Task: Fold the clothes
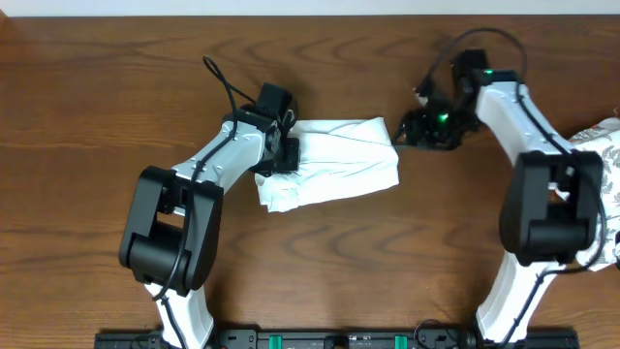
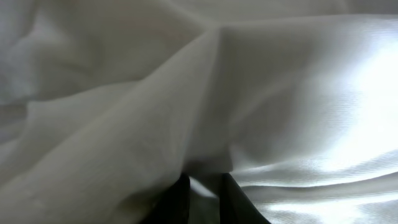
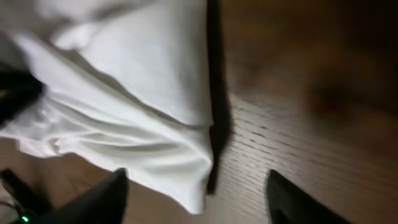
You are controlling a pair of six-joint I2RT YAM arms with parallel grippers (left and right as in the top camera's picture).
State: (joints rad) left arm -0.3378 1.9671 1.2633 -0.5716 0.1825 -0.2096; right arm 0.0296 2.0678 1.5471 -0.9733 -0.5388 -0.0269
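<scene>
I should grab the white garment's free corner (image 1: 383,125) (image 3: 196,200) next with my right gripper, opposite my left gripper. Then that corner can be folded over the rest of the garment.
A white garment (image 1: 341,160) lies partly folded in the middle of the wooden table. My left gripper (image 1: 287,151) is at its left edge. In the left wrist view the white fabric (image 2: 186,93) fills the frame, and the fingers (image 2: 203,198) are nearly closed with a fold of it pinched between them. My right gripper (image 1: 418,127) is just off the garment's upper right corner. In the right wrist view its fingers (image 3: 198,194) are spread wide and hold nothing. The garment's corner (image 3: 155,124) hangs between them over the table.
A patterned light cloth (image 1: 606,155) lies at the table's right edge, partly under my right arm. Bare wood (image 1: 387,262) stretches in front of the garment. The arm bases stand at the near edge.
</scene>
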